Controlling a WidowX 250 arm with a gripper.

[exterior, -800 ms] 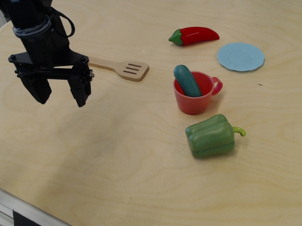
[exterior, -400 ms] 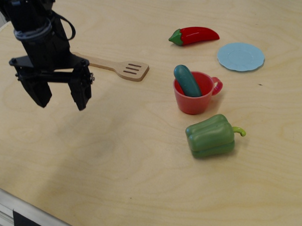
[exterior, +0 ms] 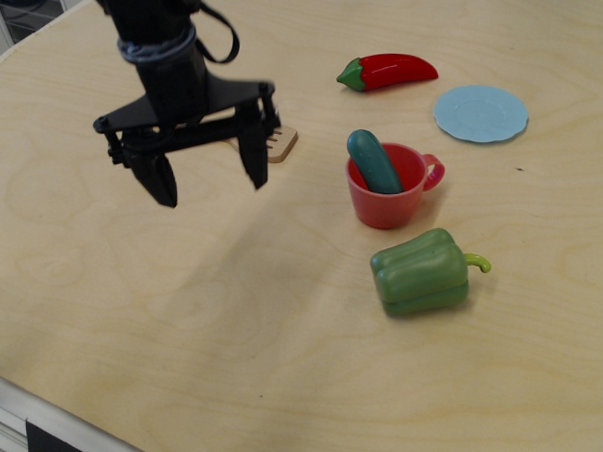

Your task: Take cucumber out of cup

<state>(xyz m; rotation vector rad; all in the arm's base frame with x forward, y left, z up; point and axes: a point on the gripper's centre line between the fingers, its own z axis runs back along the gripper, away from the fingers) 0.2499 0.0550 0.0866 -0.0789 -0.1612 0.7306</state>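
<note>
Next, the gripper grabs the cucumber by its upper end poking above the cup's rim (exterior: pixel 364 146), to take it out of the cup (exterior: pixel 389 204).
The dark teal-green cucumber (exterior: pixel 373 161) stands tilted inside the red-orange cup (exterior: pixel 389 204), its upper end leaning over the cup's left rim. The cup stands upright on the wooden table right of centre, with its pinkish handle pointing right. My black gripper (exterior: pixel 210 182) hangs above the table to the left of the cup, apart from it. Its two fingers are spread wide and hold nothing.
A wooden spatula (exterior: pixel 281 142) lies behind the gripper, mostly hidden by it. A red chili pepper (exterior: pixel 387 70) and a light-blue plate (exterior: pixel 481 113) lie behind the cup. A green bell pepper (exterior: pixel 421 272) lies just in front of the cup.
The gripper has moved right, toward the cup, and has turned. It now covers most of the spatula. Its jaws stay open. The cup and cucumber have not moved.
</note>
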